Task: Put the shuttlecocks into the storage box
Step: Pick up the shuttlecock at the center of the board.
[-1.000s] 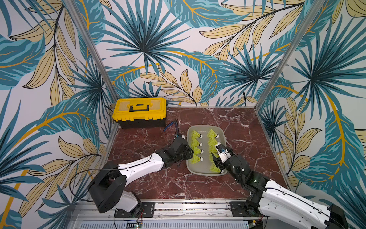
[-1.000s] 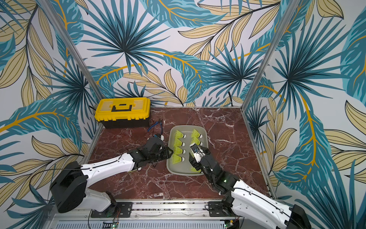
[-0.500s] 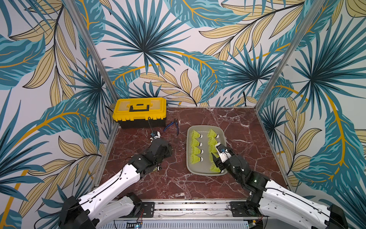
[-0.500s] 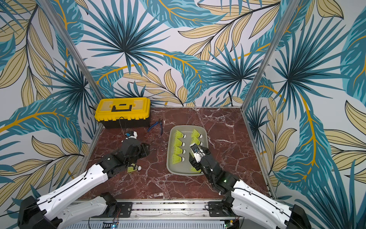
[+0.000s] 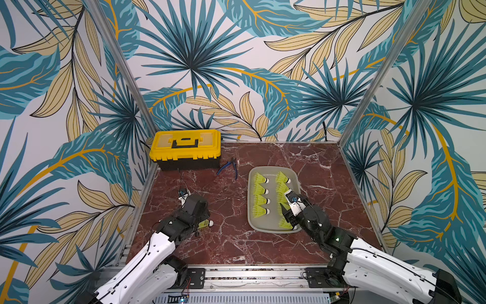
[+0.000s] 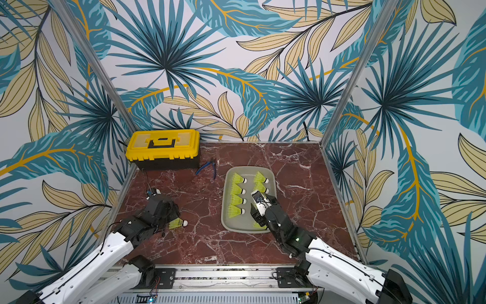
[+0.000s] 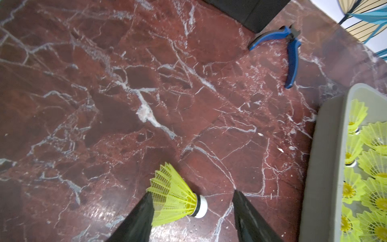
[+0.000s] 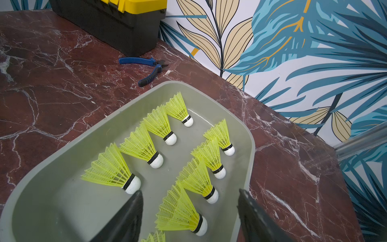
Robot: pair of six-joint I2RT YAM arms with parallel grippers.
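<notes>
The shuttlecock's skirt [image 5: 203, 224] [image 7: 170, 198] is on the marble, well below my open fingers. My left gripper isn't ready to close yet and should move down first, then close on the shuttlecock.
One neon yellow-green shuttlecock [image 5: 206, 224] [image 6: 178, 223] lies on its side on the marble, left of the storage box. My left gripper [image 7: 192, 192] is open above this shuttlecock [image 7: 176, 201]. Its skirt lies on the marble below the fingers, and neither finger touches it. The storage box [image 5: 249, 210] [image 6: 223, 210] is a shallow grey tray holding several shuttlecocks in two columns. My right gripper [image 8: 189, 191] hangs open over the tray's near right end [image 5: 288, 214]. A shuttlecock [image 8: 182, 213] lies between its fingers, untouched.
A yellow-lidded black toolbox [image 5: 185, 146] stands at the back left. Blue-handled pliers [image 5: 228, 167] lie between it and the tray. Patterned walls and metal posts close in the back and both sides of the marble table [image 5: 231, 244].
My left arm has swung away from the tray's left side to the loose shuttlecock at the front left, and its jaws have widened. The right arm has stayed put.
</notes>
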